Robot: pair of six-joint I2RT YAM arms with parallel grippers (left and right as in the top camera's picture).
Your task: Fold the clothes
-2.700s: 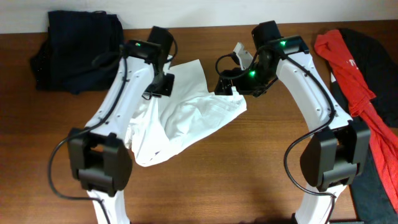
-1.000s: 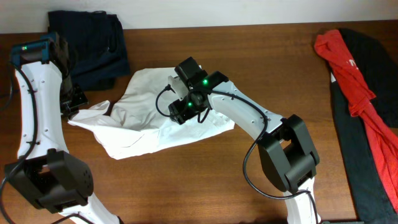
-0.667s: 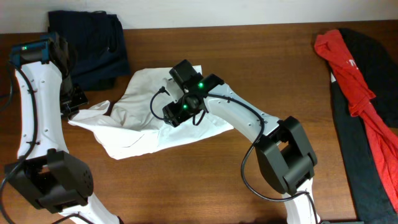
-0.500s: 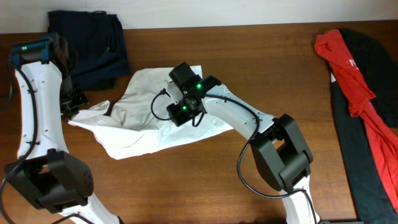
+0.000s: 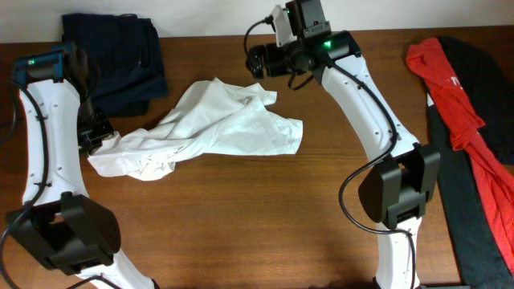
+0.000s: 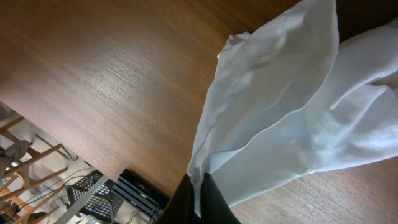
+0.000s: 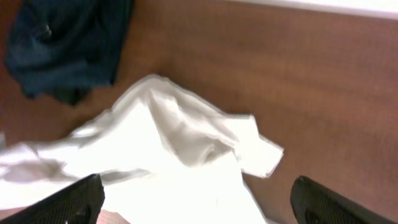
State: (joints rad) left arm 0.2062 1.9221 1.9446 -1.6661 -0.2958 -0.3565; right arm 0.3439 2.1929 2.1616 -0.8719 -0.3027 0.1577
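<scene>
My right gripper will next spread the white garment point(image 5: 217, 128) out for folding, so it will grab the garment near its end opposite my left gripper.
A crumpled white garment point(image 5: 217, 128) lies across the middle-left of the wooden table; it also shows in the left wrist view point(image 6: 280, 124) and the right wrist view point(image 7: 180, 137). My left gripper point(image 5: 95, 138) is at the garment's left end, near the table's left edge. In the left wrist view it point(image 6: 200, 186) is shut on a pinch of the white hem. My right gripper point(image 5: 255, 63) hovers toward the back of the table, above the garment's upper right part. In the right wrist view it point(image 7: 196, 199) is wide open and empty.
A folded dark navy garment point(image 5: 108, 56) lies at the back left, also in the right wrist view point(image 7: 62, 43). A red garment point(image 5: 450, 88) lies on a black one point(image 5: 486, 209) at the right edge. The table's edge point(image 6: 112, 168) is close to my left gripper.
My right gripper has left the garment's middle and moved up to the back of the table, open. The garment now lies more stretched out, bunched at its upper right. The left arm has moved toward the table's left edge.
</scene>
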